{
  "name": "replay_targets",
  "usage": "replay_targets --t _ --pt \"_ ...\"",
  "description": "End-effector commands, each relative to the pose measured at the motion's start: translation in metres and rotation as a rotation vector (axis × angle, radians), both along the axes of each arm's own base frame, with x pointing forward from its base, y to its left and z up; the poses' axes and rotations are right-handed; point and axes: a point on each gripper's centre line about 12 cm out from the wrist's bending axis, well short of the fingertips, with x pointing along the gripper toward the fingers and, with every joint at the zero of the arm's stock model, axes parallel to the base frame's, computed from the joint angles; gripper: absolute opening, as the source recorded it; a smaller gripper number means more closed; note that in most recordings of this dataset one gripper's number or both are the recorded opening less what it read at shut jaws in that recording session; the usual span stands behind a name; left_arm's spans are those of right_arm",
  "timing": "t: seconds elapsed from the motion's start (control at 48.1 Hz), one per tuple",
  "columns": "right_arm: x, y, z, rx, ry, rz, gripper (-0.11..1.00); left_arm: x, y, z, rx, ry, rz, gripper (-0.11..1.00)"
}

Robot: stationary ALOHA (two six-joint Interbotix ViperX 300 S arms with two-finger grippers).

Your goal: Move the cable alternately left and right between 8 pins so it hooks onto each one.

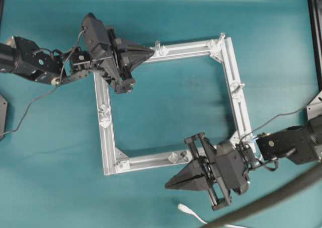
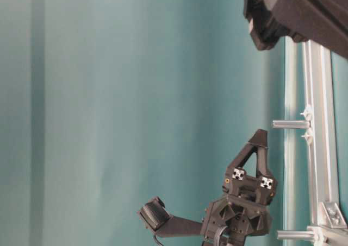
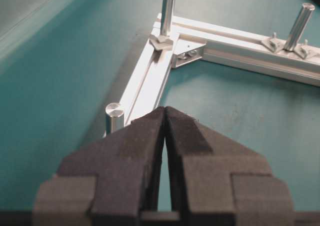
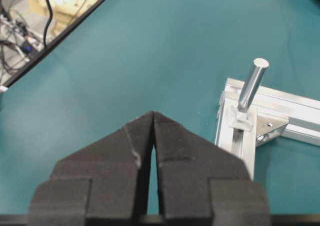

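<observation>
My right gripper grabs the cable by its thicker plug end next, since the cable's thin cord trails slack across the table.
The white cable lies loose on the teal table at the bottom edge, its plug end toward the left, touching no pin. Small silvery pins stand on the square aluminium frame. My left gripper is shut and empty, its tip over the frame's top rail beside a pin; in the left wrist view the left gripper points along the rail. My right gripper is shut and empty just below the bottom rail, above the cable. In its wrist view the right gripper sits left of a corner pin.
A thick dark grey hose crosses the bottom right corner. A thin dark wire trails from the left arm. The table's dark edge runs at the far left of the right wrist view, with clutter beyond. Two pins show side-on at table level.
</observation>
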Motion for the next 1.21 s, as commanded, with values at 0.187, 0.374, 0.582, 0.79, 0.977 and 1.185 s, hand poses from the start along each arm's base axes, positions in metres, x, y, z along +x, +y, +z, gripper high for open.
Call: replay_targets --t 0.187,0.374,0.582,0.79,0.977,1.185 --pt "0.002 0.025 0.028 0.008 0.159 0.022 0.00 -0.006 -0.019 0.063 0.048 -0.002 -0.085 0.00" --pt "-0.012 0.045 0.042 0.054 0.324 0.018 0.00 -0.026 -0.034 0.081 0.025 0.040 -0.116 0.01" --pt "-0.026 0.060 0.034 0.147 0.446 -0.005 0.00 -0.049 -0.044 0.089 0.015 0.048 -0.129 0.17" --pt "-0.026 0.063 0.016 0.165 0.520 -0.032 0.03 -0.069 -0.058 0.091 0.011 0.068 -0.164 0.52" --pt "-0.021 0.065 -0.003 0.155 0.578 -0.057 0.40 -0.083 -0.071 0.094 0.009 0.101 -0.206 0.70" --pt "-0.013 0.068 -0.019 0.184 0.660 -0.113 0.62 -0.105 -0.079 0.091 0.001 0.119 -0.225 0.70"
